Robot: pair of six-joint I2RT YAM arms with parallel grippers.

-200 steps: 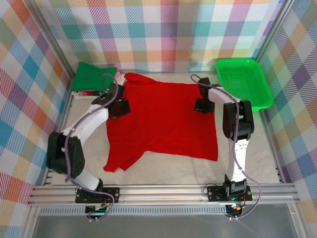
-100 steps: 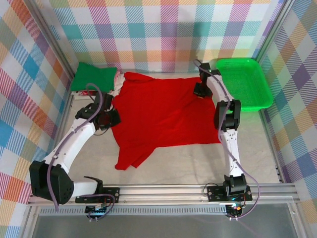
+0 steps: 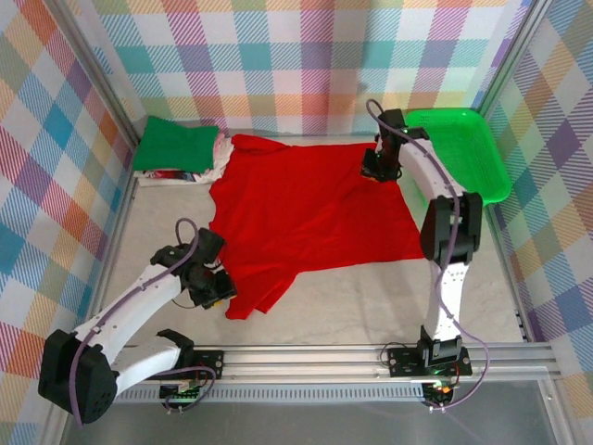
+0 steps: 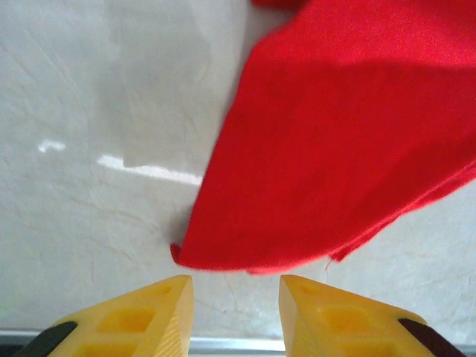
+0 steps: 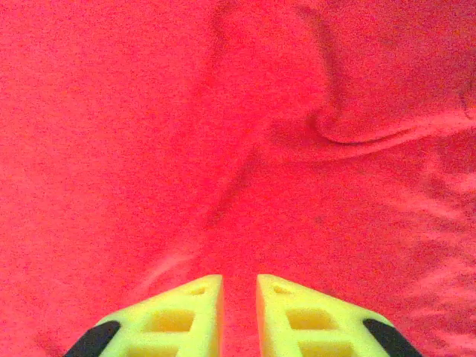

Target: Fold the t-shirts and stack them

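Note:
My left gripper grabs the red t-shirt's (image 3: 306, 213) near sleeve tip (image 3: 242, 311) next, to fold the near side of the t-shirt over its body.
A bright red t-shirt (image 3: 306, 213) lies spread across the middle of the table. Its near-left sleeve tip rests just ahead of my left gripper (image 3: 220, 289). In the left wrist view that gripper (image 4: 236, 286) is open and empty, with the red hem (image 4: 223, 260) a little beyond its fingertips. My right gripper (image 3: 373, 171) hovers over the shirt's far right corner. Its jaws (image 5: 239, 281) stand narrowly parted above flat red cloth (image 5: 223, 134), pinching nothing. A folded dark green t-shirt (image 3: 176, 144) sits at the far left on whitish ones (image 3: 211, 159).
A bright green mesh basket (image 3: 459, 153) stands at the far right, close to the right arm. Checked walls enclose the table on three sides. A metal rail (image 3: 306, 357) runs along the near edge. Bare tabletop (image 3: 371, 306) lies in front of the shirt.
My left gripper has moved along the shirt's left side toward the near edge and is open by the sleeve tip. The right gripper has moved to the far right corner and parted its jaws.

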